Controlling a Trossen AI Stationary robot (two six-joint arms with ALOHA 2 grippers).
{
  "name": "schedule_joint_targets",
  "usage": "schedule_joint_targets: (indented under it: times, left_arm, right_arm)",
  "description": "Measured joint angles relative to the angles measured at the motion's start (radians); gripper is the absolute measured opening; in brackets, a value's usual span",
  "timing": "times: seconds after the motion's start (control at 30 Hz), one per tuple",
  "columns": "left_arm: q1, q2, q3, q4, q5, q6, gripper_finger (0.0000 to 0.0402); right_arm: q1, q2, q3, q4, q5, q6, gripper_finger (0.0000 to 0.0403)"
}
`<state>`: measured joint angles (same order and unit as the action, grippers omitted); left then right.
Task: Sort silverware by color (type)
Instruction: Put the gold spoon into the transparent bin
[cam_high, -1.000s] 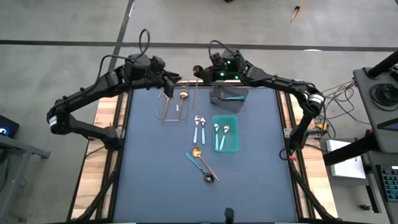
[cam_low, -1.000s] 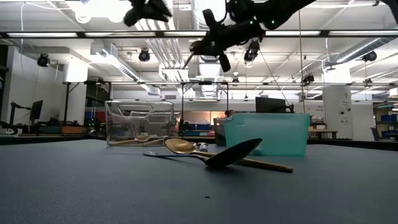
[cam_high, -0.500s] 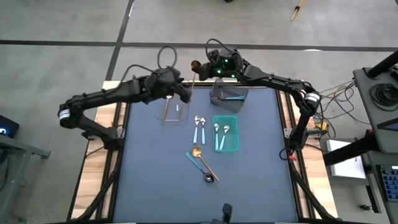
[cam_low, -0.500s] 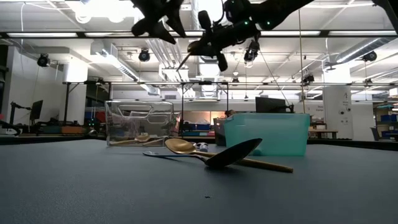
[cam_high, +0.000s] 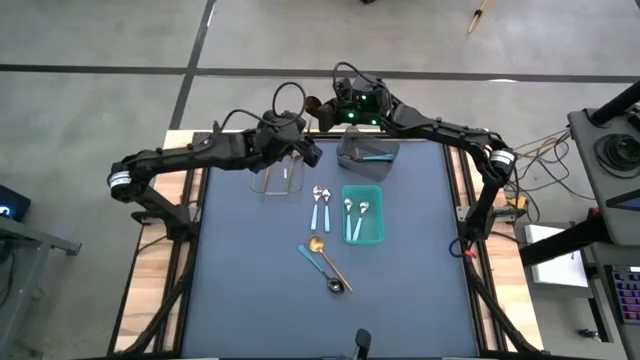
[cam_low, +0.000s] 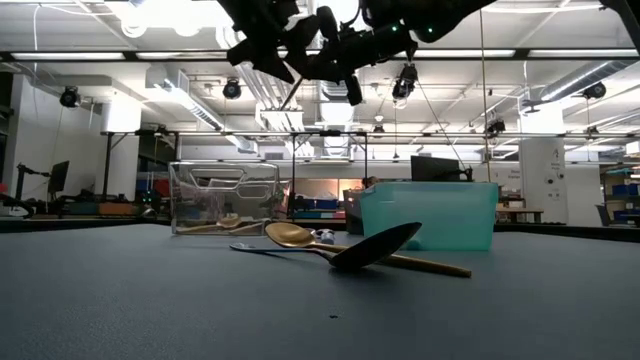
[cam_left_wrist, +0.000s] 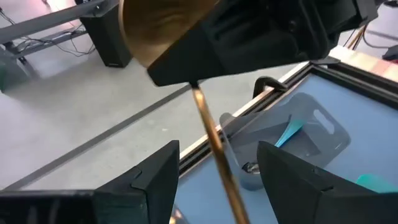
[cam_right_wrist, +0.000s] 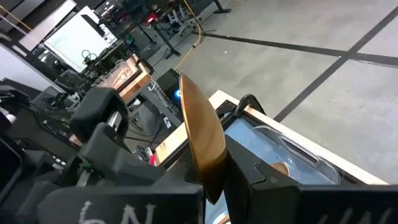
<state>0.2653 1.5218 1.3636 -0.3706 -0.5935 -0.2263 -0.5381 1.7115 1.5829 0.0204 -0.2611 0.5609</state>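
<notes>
My left gripper grabs the gold spoon's handle (cam_left_wrist: 222, 162) next, to take the spoon over from my right gripper for sorting by color.
My right gripper (cam_high: 322, 108) is high over the table's far edge, shut on an all-gold spoon (cam_left_wrist: 158, 31). The spoon's handle (cam_left_wrist: 214, 140) runs down between the fingers of my left gripper (cam_left_wrist: 219, 149), which is open and stands on either side of the handle without touching it. My left gripper (cam_high: 306, 150) is high above the clear bin's right side (cam_high: 277, 172). On the table lie two light-blue-handled spoons (cam_high: 320, 206), a gold spoon (cam_high: 328, 256) and a dark teal-handled spoon (cam_high: 324, 270); the gold and dark spoons cross each other. My right gripper pinches the gold spoon's bowl (cam_right_wrist: 202, 140) between its two fingers, the bowl standing edge-on in the gap. The spoon is lifted clear of the table. Its handle (cam_low: 292, 95) slants down below the fingers.
The clear bin holds gold spoons. The grey bin (cam_high: 367, 152) at the far edge holds a teal-handled spoon. The teal bin (cam_high: 378, 214) at mid-table holds two light-blue-handled spoons. The near edge of the table mat (cam_high: 260, 310) is bare.
My left arm has swung toward the table's right, from beyond the clear bin's far left corner to the gold spoon's handle, and now has its open fingers around it. My right gripper has kept its hold on the bowl nearly in place.
</notes>
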Motion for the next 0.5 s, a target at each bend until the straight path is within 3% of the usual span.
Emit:
schedule_joint_targets:
  times: [0.27,0.5]
  left_arm:
    - [0.000,0.022,0.000,0.036,0.000,-0.020,0.0149]
    - [0.000,0.025,0.000,0.029,-0.001,-0.052,0.0058]
  right_arm:
    - [0.004,0.000,0.000,0.000,0.000,-0.014,0.0014]
    - [0.004,0.000,0.000,-0.004,-0.008,-0.023,0.0014]
